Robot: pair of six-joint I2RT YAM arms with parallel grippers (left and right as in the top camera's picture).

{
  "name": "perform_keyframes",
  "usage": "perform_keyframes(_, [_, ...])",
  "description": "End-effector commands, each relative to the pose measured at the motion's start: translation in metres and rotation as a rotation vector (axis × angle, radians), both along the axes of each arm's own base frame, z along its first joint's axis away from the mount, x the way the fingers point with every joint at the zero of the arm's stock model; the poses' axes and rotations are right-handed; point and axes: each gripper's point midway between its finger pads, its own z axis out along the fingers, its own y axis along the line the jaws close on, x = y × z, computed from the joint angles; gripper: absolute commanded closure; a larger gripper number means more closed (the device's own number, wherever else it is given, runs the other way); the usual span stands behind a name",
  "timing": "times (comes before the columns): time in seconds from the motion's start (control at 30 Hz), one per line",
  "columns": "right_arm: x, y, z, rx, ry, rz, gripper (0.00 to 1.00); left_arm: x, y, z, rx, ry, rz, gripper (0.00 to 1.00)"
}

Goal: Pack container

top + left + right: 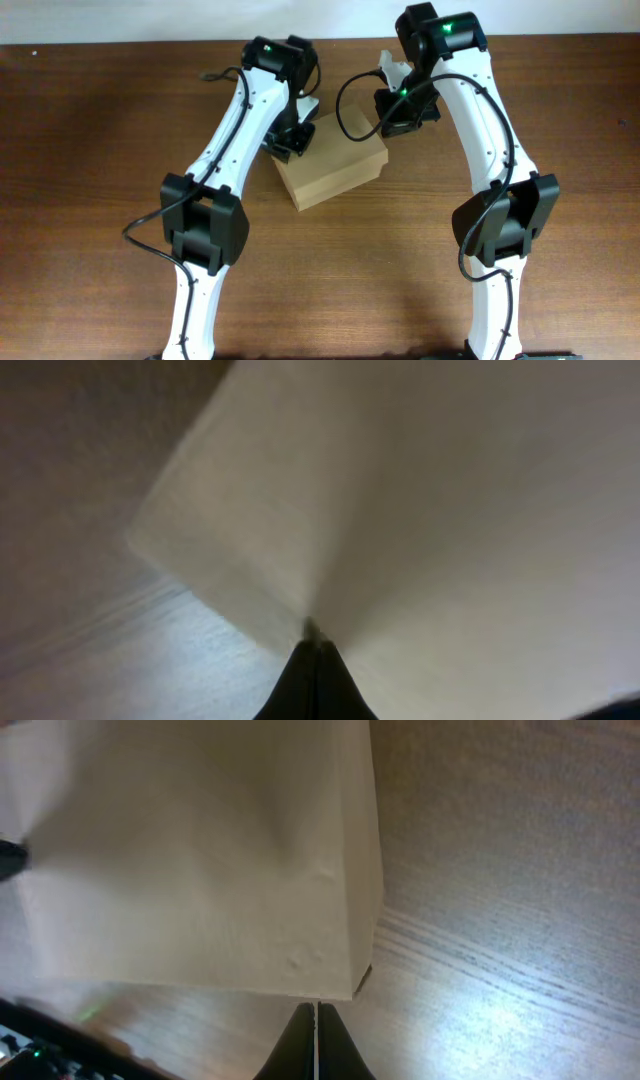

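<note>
My right gripper's fingers are shut and empty just outside the box's corner. My right gripper would go up alone if I lifted it now, and the box would stay.
The container is a plain tan cardboard box in the middle of the table, lid flap down. My left gripper is shut and empty, its tips against the box's back left edge. In the left wrist view the box fills the frame and the shut jaws touch its edge. My right gripper is shut and empty beside the box's back right corner. In the right wrist view the jaws sit just below the box, near its corner.
The brown wooden table extends on all sides. A white part of my right gripper shows by the right wrist and one of my left gripper by the left wrist; both are partly hidden.
</note>
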Motion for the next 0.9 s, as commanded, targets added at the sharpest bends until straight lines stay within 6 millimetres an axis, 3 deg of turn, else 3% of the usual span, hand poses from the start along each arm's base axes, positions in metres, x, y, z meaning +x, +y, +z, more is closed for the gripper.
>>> perform_keyframes(0.0, [-0.003, 0.0, 0.004, -0.008, -0.021, 0.018, 0.96, -0.005, 0.007, -0.006, 0.017, 0.011, 0.011, 0.98])
perform_keyframes(0.2, [-0.01, 0.007, -0.035, -0.024, 0.044, 0.034, 0.96, -0.008, 0.007, -0.022, 0.017, 0.034, 0.012, 0.98])
perform_keyframes(0.37, [-0.016, 0.006, -0.054, -0.026, 0.082, 0.034, 0.96, -0.006, 0.005, -0.025, 0.011, 0.026, 0.013, 0.98])
perform_keyframes(0.73, [-0.01, 0.007, -0.062, -0.026, 0.064, 0.034, 0.96, -0.001, 0.003, -0.025, -0.001, 0.004, 0.013, 0.98])
perform_keyframes(0.87, [-0.001, 0.008, -0.053, -0.012, 0.011, 0.031, 0.96, 0.003, 0.002, -0.023, -0.008, -0.012, 0.016, 0.98])
